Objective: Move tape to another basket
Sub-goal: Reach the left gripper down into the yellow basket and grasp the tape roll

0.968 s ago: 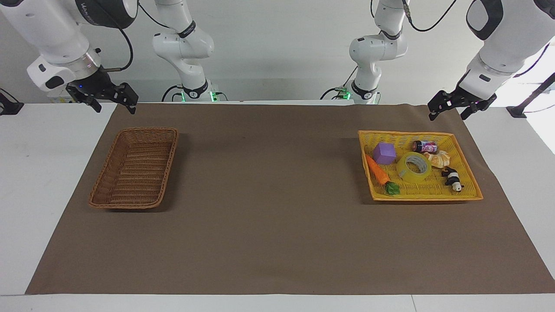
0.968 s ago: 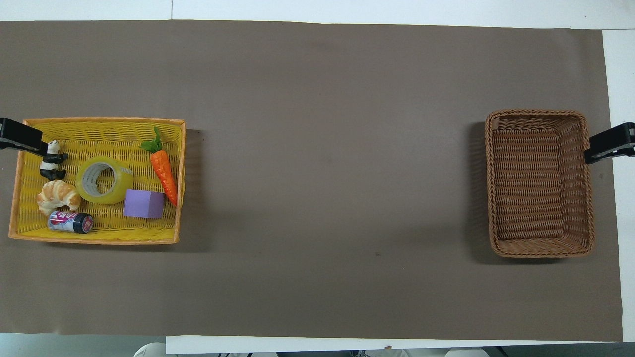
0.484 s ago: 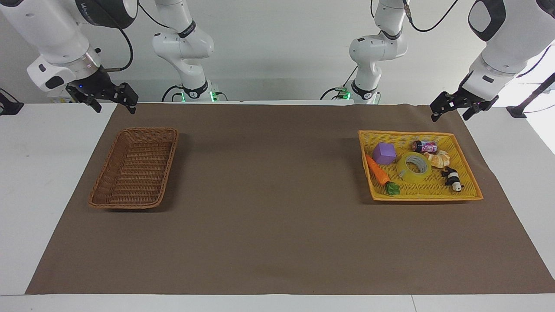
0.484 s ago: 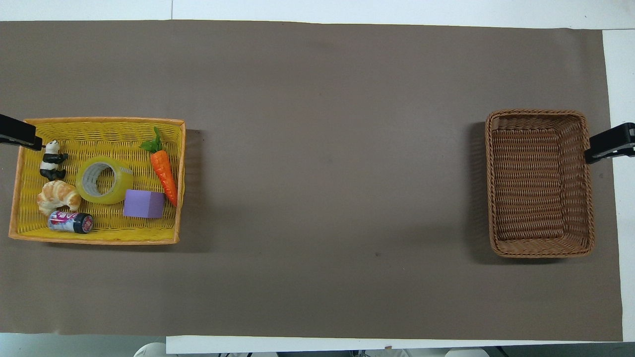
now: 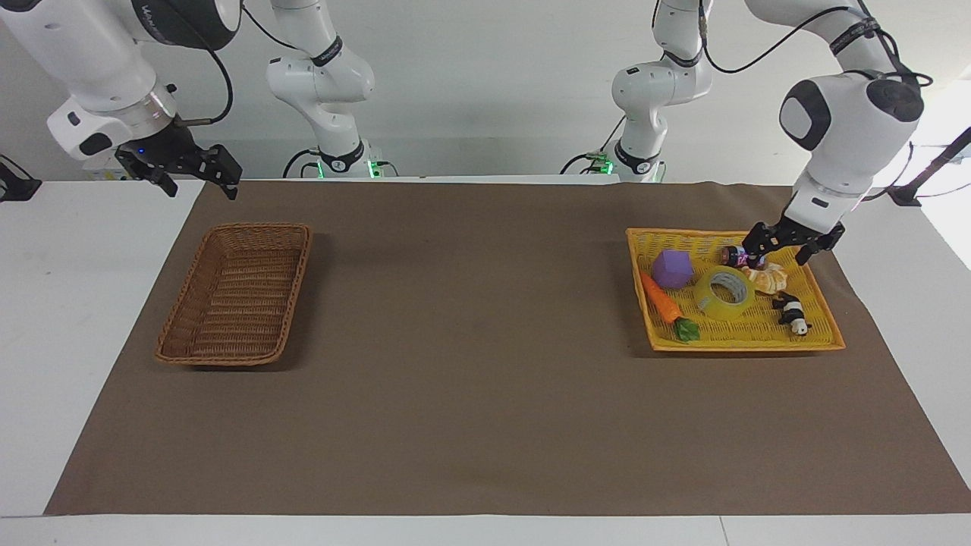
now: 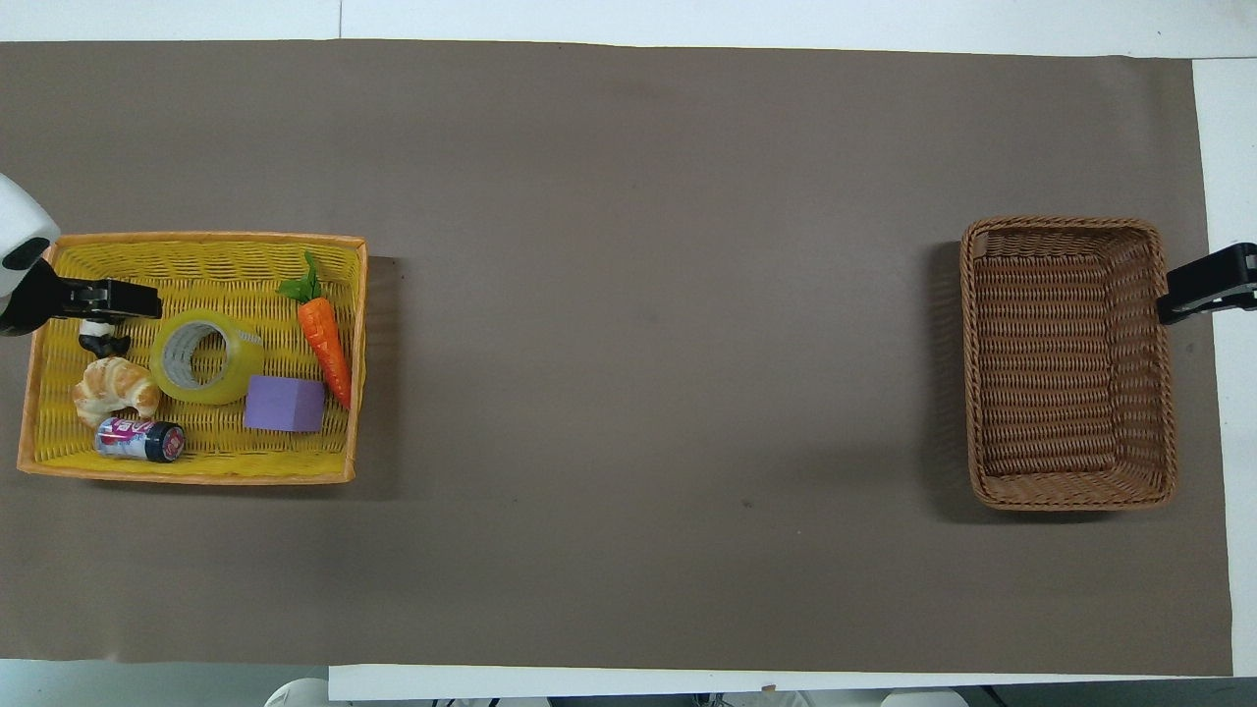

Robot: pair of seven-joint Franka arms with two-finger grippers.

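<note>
The tape lies flat and wide around its open hole point(image 6: 210, 358), so the left gripper needs to grip it next by the narrow ring side point(image 6: 159, 355), with one finger inside.
The tape point(image 5: 713, 305) point(image 6: 236, 369), a yellow translucent roll, lies flat in the yellow wicker basket point(image 5: 747, 346) point(image 6: 187, 478) at the left arm's end of the table. My left gripper point(image 5: 775, 254) point(image 6: 128, 298) hangs open over that basket, above the panda figure beside the tape, and holds nothing. The brown wicker basket point(image 5: 235, 303) point(image 6: 1065, 363) stands empty at the right arm's end. My right gripper point(image 5: 201, 189) point(image 6: 1178, 299) waits open in the air beside the wicker basket's outer edge.
The yellow basket also holds a purple cube point(image 5: 672, 268) point(image 6: 285, 404), a toy carrot point(image 5: 660, 299) point(image 6: 326, 339), a small can point(image 5: 734, 255) point(image 6: 139, 439), a croissant point(image 5: 766, 279) point(image 6: 115, 388) and a panda figure point(image 5: 791, 311) point(image 6: 103, 342). A brown mat covers the table.
My left arm has swung down and inward, bringing its gripper from the yellow basket's outer edge to over the basket. The right arm has not moved.
</note>
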